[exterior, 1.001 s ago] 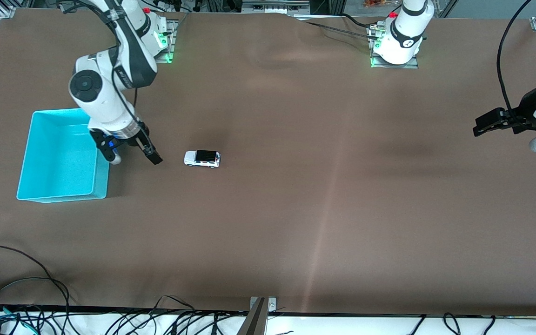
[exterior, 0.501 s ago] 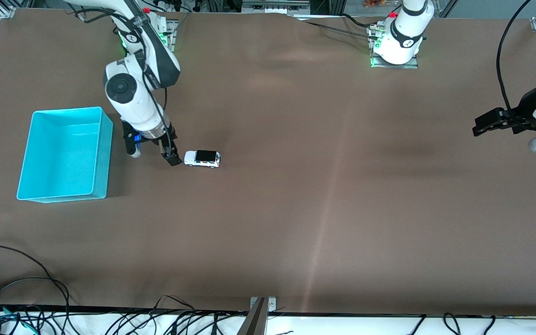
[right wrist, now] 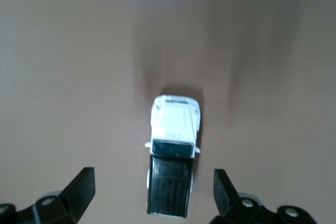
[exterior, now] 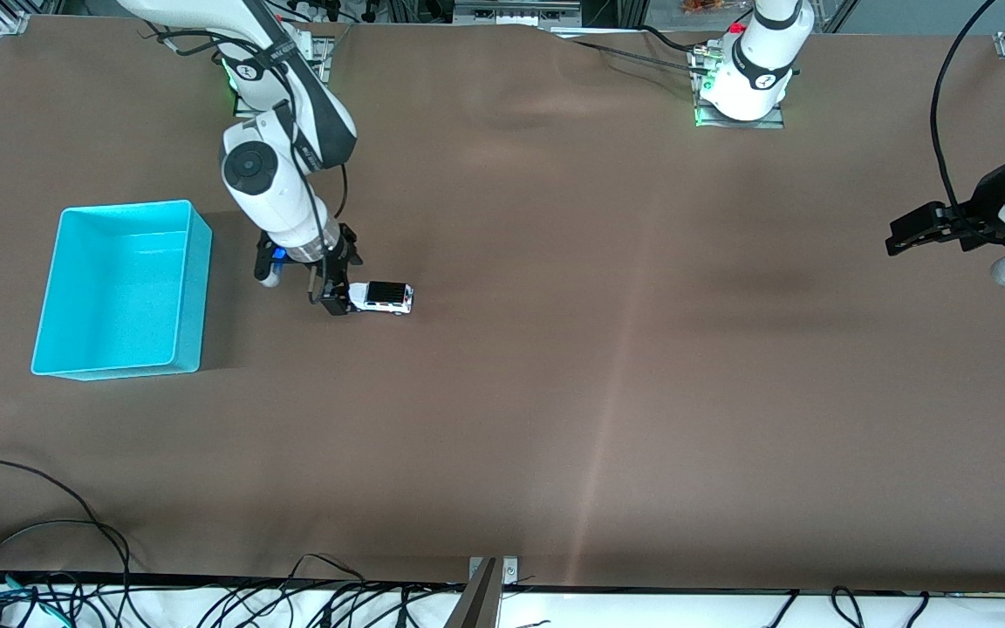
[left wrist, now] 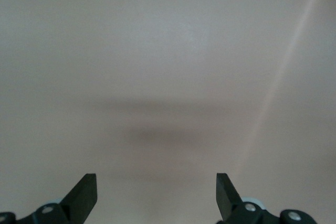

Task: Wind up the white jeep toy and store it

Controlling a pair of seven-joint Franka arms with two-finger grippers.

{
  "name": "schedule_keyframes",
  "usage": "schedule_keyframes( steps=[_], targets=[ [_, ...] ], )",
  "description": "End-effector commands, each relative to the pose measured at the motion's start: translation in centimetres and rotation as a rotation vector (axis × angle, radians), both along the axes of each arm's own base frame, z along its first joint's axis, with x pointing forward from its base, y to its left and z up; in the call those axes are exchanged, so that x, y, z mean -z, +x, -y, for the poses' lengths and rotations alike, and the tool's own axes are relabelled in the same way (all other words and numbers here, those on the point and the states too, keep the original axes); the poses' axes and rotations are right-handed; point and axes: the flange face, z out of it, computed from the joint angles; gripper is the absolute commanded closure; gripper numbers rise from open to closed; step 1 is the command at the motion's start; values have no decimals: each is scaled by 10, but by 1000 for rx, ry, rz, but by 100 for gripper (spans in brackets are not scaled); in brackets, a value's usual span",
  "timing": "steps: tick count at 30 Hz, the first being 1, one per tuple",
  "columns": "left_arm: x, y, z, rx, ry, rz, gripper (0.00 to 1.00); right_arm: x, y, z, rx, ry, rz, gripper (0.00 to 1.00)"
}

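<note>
Next, the right gripper takes hold of the white jeep toy by its black roof (exterior: 385,293), ready to store the jeep in the turquoise bin (exterior: 119,288).
The white jeep toy (exterior: 380,296) with a black roof stands on the brown table beside the turquoise bin (exterior: 119,288), toward the right arm's end. My right gripper (exterior: 334,292) is open and low at the jeep's end that faces the bin. In the right wrist view the jeep (right wrist: 173,153) lies between the spread fingertips (right wrist: 81,187), its roof end closest to the gripper (right wrist: 155,190). My left gripper (exterior: 904,237) is open and empty, waiting over the table's edge at the left arm's end; its wrist view shows the gripper (left wrist: 156,192) over bare table.
The turquoise bin's rim (exterior: 193,288) stands a short way from my right gripper. Cables (exterior: 31,558) lie along the table's edge nearest the front camera. The brown table (exterior: 598,349) stretches wide toward the left arm's end.
My right gripper has moved from over the bin's edge across to the jeep and lowered at its end. The jeep and the left arm have not moved.
</note>
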Motion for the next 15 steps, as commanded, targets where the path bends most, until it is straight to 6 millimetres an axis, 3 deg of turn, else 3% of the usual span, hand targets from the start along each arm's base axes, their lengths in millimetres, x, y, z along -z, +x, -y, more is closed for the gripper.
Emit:
schedule_keyframes(
  steps=[1,15],
  targets=[
    [-1,-3,3,-4,-17,7,0,15,-4,-7,43,19,-9,0],
    [-1,-4,3,-4,-16,6,0,46,-6,-30,5,21,-34,0]
  ],
)
